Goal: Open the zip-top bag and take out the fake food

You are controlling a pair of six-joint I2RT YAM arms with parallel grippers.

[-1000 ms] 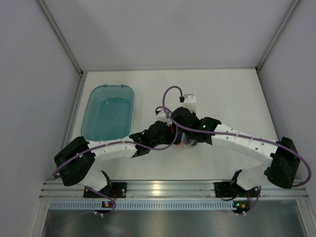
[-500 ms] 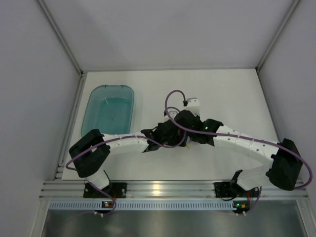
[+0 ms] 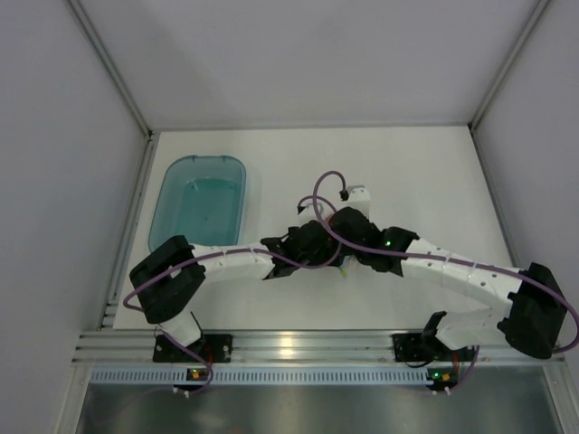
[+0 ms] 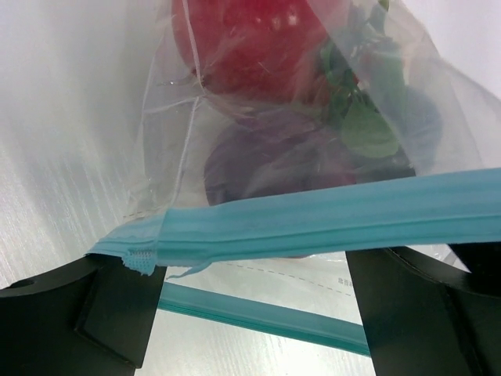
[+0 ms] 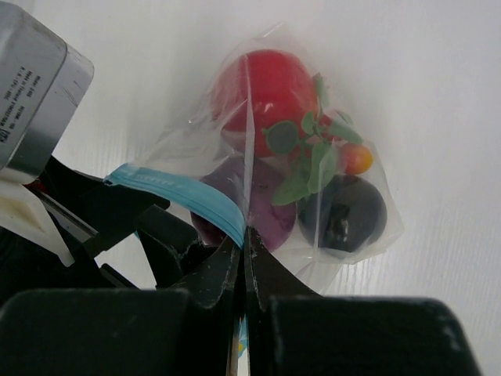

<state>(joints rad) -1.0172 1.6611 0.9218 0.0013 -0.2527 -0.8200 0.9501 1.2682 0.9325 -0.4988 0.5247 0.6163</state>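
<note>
My left gripper takes hold of the piece by its opening-facing end point(image 4: 270, 177) next, so that the purple piece point(image 4: 271, 174) comes out freely through the bag's opening.
The zip-top bag point(image 5: 258, 157) lies on the white table, clear and crinkly, with a light blue zip strip point(image 5: 184, 196). Inside it are the fake food pieces: a red ball point(image 5: 266, 90), a purple piece point(image 5: 270, 204), a dark piece point(image 5: 344, 211) and a green-orange sprig point(image 5: 321, 153). My right gripper point(image 5: 244, 239) is shut on the bag's zip edge. My left gripper point(image 4: 254, 290) is open, its fingers point(image 4: 94, 313) wide apart at the bag's mouth. One zip strip point(image 4: 313, 223) crosses above them and the other point(image 4: 266, 317) lies between them. In the top view both grippers point(image 3: 336, 258) meet and hide the bag.
A translucent teal tub point(image 3: 197, 206) stands at the left of the table, away from the grippers. White walls enclose the table on three sides. The arm bases sit on the rail at the near edge.
The left arm has swung right and brought its gripper up to the bag. The right arm has shifted slightly to the right while still holding the bag.
</note>
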